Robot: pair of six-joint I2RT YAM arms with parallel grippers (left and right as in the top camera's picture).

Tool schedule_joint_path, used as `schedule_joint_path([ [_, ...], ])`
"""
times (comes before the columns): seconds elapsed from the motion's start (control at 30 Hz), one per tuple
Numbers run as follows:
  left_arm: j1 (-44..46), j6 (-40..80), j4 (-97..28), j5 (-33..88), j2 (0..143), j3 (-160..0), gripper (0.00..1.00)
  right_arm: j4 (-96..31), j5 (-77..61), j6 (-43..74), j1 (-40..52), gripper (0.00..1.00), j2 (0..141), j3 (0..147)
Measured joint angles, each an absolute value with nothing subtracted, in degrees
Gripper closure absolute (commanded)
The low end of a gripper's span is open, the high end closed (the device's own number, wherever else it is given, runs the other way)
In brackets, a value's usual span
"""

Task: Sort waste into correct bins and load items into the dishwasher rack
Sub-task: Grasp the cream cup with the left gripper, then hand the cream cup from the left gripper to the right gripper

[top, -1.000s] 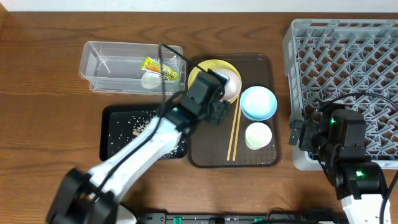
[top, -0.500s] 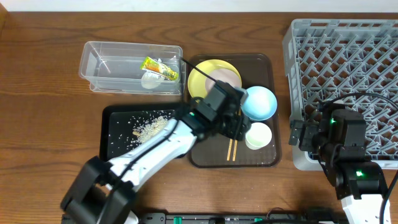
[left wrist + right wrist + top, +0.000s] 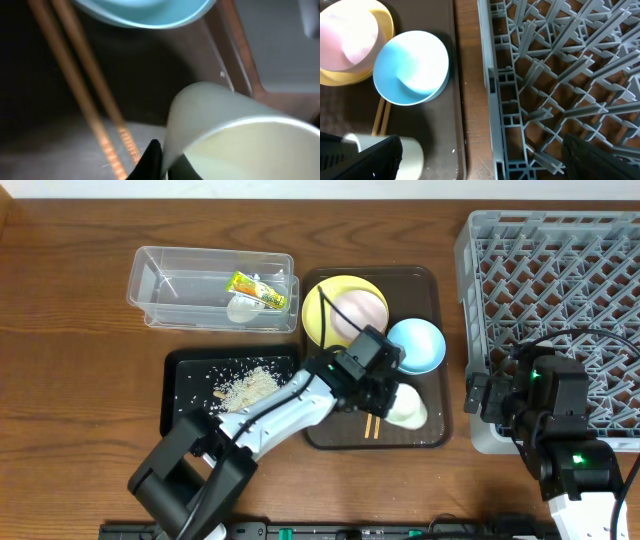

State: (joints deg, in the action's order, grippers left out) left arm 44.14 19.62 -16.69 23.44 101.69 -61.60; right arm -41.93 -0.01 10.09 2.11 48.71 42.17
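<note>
Next, my right gripper picks up the small white cup across its outer side point(image 3: 409, 409) to load the rack point(image 3: 560, 270). This leaves the left gripper's pinch on the cup's rim free.
My left gripper point(image 3: 386, 396) is shut on the rim of the small white cup point(image 3: 410, 408), which leans on its side on the brown serving tray point(image 3: 432, 285). In the left wrist view the dark fingertips point(image 3: 152, 159) pinch the cup's wall point(image 3: 210, 112), one inside and one outside. Two chopsticks point(image 3: 373, 426) lie just left of the cup. A light blue bowl point(image 3: 418, 345) sits behind it. The white-pinkish bowl point(image 3: 361, 309) rests on the yellow plate point(image 3: 316, 308). My right gripper point(image 3: 487, 161) hangs open over the near left corner of the grey rack point(image 3: 560, 270).
The clear tub point(image 3: 160, 285) at the back left holds a snack wrapper point(image 3: 258, 290) and crumpled white paper point(image 3: 241, 308). The black tray point(image 3: 185, 398) in front of it holds scattered rice scraps point(image 3: 250, 384). A strip of bare wood point(image 3: 472, 100) separates the serving tray from the rack.
My left arm swung from the plate toward the front right of the serving tray, and its jaws shut on the cup's rim. The cup now leans over. The right arm stayed still.
</note>
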Motion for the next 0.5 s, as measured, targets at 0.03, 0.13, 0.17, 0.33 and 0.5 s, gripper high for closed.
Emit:
schedule_joint_path([
  [0.03,43.5,19.6,-16.9,23.6,101.6,-61.6,0.94,-41.8,0.0,10.1,2.1,0.01,48.7,42.2],
  [0.13,40.0,20.0,-17.0,25.8,100.2,-61.6,0.94,-40.5,0.0,10.1,2.1,0.01,48.7,42.2],
  [0.17,38.5,20.2,-16.6,27.4,99.4,-61.6,0.94,-39.8,-0.1,10.1,2.1,0.01,48.7,42.2],
  [0.33,29.8,22.4,-10.7,37.4,95.0,-61.6,0.94,-36.6,-4.8,10.0,2.1,0.03,49.8,42.2],
  [0.5,20.7,30.4,-1.8,47.5,94.5,-61.6,0.91,-34.9,-20.5,3.8,2.1,0.05,53.7,42.3],
])
